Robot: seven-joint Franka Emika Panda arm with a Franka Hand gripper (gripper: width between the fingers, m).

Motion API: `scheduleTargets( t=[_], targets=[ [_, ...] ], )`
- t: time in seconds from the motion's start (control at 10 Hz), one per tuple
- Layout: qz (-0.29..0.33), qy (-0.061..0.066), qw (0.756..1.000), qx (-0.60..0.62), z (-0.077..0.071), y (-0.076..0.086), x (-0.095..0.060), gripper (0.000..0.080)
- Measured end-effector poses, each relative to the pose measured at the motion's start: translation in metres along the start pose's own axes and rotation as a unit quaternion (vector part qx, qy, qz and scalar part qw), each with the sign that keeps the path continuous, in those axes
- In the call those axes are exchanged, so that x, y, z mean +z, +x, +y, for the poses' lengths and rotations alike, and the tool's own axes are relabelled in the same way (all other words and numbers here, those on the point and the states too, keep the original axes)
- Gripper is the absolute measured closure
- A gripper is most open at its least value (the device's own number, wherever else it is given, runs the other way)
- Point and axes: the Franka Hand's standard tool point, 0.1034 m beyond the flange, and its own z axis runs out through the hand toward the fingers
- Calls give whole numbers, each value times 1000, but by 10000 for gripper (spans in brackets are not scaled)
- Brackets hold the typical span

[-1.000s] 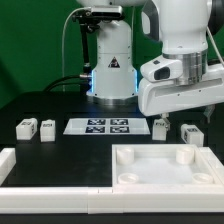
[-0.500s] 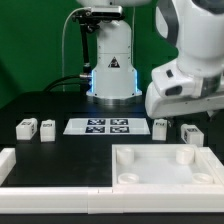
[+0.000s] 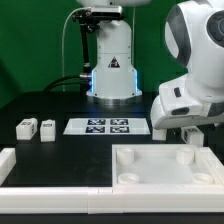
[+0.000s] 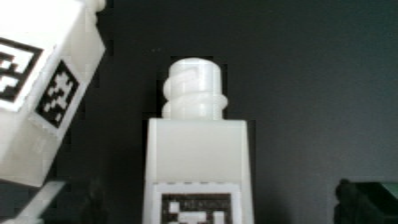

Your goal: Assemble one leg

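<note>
The robot's fingers reach down around the leg's white block (image 3: pixel 192 136) (image 4: pixel 199 165), level with its sides, so the gripper should close now. Closing now would hold it.
In the wrist view a leg (image 4: pixel 196 150) lies on the black table, a white block with a threaded peg (image 4: pixel 196 88) at one end and a square tag (image 4: pixel 196 206) at the other. My gripper (image 4: pixel 206 204) is open, with one dark finger (image 4: pixel 54 200) on each side of this leg and not touching it. A second leg (image 4: pixel 47 90) lies beside it. In the exterior view my gripper (image 3: pixel 173 133) is low over the two legs on the right, which the hand mostly hides. Two more legs (image 3: pixel 27 127) (image 3: pixel 47 128) lie on the left.
The large white square panel (image 3: pixel 150 172) with round corner sockets lies in front of my gripper. The marker board (image 3: pixel 108 126) lies mid-table. A low white wall (image 3: pixel 18 166) borders the front left. The arm's base (image 3: pixel 110 62) stands behind.
The arm has swung to the exterior view's right and come down, so the hand now covers the two right-hand legs. The other parts have not moved.
</note>
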Motion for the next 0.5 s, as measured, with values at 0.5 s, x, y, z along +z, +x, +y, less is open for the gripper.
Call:
scheduleTargets(
  t=[0.5],
  targets=[
    [2, 2, 1000, -9, 1, 3, 4, 180]
  ],
)
